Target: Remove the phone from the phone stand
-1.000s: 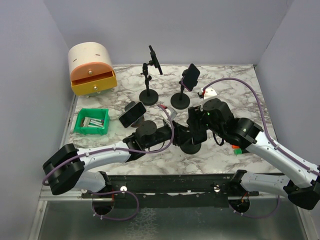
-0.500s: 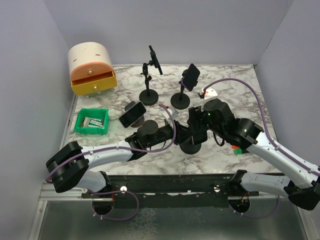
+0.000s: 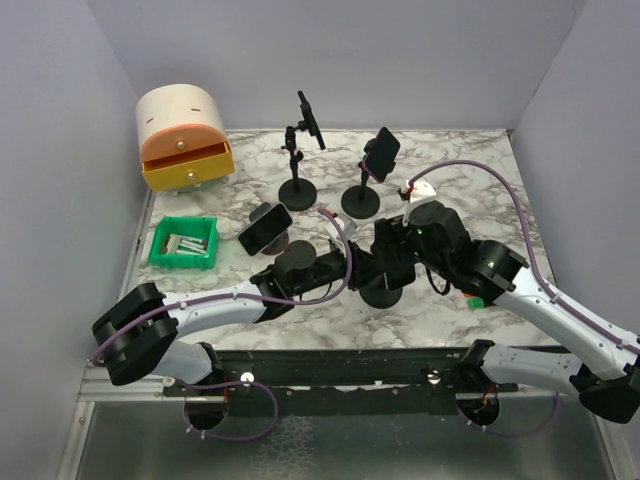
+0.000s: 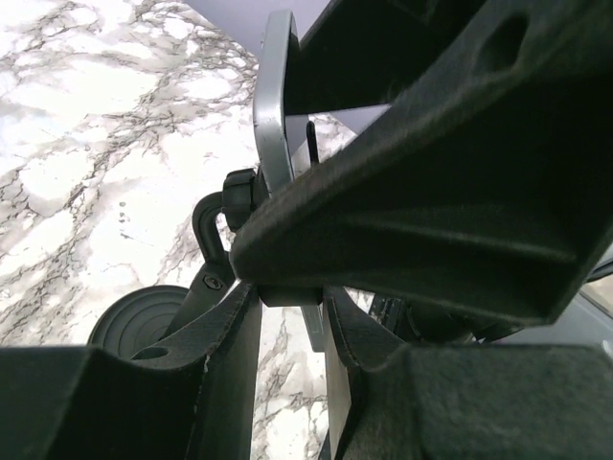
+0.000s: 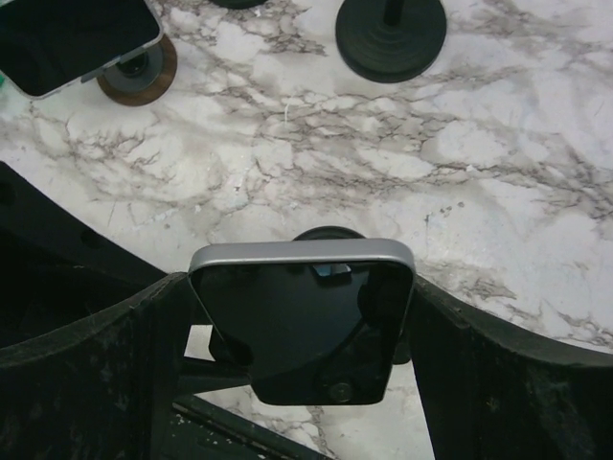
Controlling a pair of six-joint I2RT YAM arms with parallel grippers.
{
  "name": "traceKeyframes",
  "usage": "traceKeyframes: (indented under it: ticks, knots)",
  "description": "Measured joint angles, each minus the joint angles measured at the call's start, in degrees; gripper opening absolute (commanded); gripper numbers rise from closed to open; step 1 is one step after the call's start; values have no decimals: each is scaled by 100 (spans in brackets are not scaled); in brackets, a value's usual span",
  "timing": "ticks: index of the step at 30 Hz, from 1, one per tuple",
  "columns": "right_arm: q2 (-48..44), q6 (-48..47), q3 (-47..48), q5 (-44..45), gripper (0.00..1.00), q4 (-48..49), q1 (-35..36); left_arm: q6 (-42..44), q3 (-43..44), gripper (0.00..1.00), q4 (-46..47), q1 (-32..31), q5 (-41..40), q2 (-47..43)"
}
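The phone is ready for my right gripper to close on it: my fingertips reach past the phone's silver rim on both sides in the right wrist view.
The phone (image 5: 302, 307), dark-screened with a silver rim, sits clamped on the black phone stand (image 3: 383, 293) in the middle of the marble table. In the right wrist view it fills the space between my right gripper's (image 5: 302, 287) open fingers (image 5: 144, 364), one along each side of it. From above, the right gripper (image 3: 392, 245) hides most of it. My left gripper (image 3: 362, 265) reaches in from the left, low on the same stand. The left wrist view shows that gripper (image 4: 292, 307) shut on a dark block of the stand, with the phone's silver edge (image 4: 271, 105) above.
Two taller stands (image 3: 296, 192) (image 3: 361, 203) with phones rise behind. A low stand with a phone (image 3: 265, 228) is at the left. A green bin (image 3: 185, 242) and an orange drawer box (image 3: 183, 135) stand far left. A small green and orange item (image 3: 472, 298) lies by the right arm.
My left gripper has narrowed onto the stand. My right gripper's jaws have widened around the phone, and the right arm has shifted slightly.
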Motion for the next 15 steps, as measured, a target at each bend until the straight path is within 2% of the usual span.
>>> traceKeyframes:
  ticks: [3, 7, 15]
  knots:
    - [0, 83, -81, -101, 98, -9, -2, 2, -4, 2, 4, -2, 4, 0]
    - [-13, 129, -87, -162, 98, 0, -4, 2, -13, 0, 20, -4, 9, 0]
    - [-15, 179, -87, -142, 81, -17, -17, 2, -61, 0, 90, -4, 22, 0]
